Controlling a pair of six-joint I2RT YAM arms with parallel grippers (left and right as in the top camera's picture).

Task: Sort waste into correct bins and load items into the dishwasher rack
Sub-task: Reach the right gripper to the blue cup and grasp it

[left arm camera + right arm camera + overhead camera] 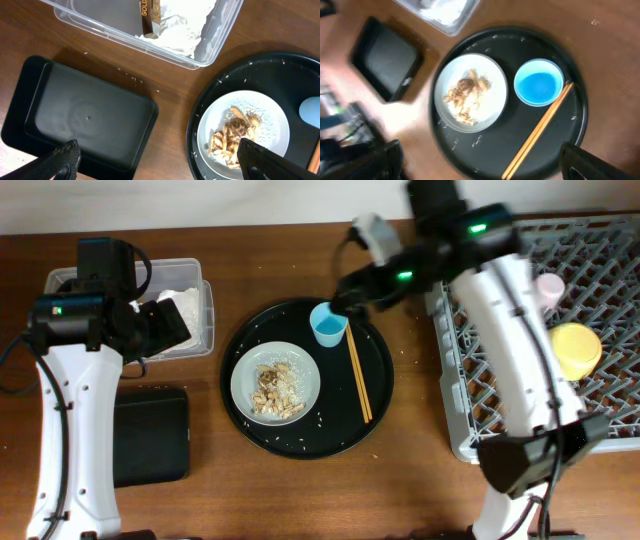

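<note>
The right gripper grabs the light blue cup by its open rim next, leaving the cup's body and base free to load into the rack.
The light blue cup stands upright at the back of the round black tray, next to the wooden chopsticks. The grey-white plate holds beige food scraps and rice. My right gripper is open and empty, just above and behind the cup; its view shows the cup, chopsticks and plate below the open jaws. My left gripper is open and empty near the clear box, which holds white napkins and the gold-brown wrapper.
The small black rectangular tray lies at the front left with nothing in it. The grey rack on the right holds the pink cup and yellow bowl. The large round black tray has scattered rice grains.
</note>
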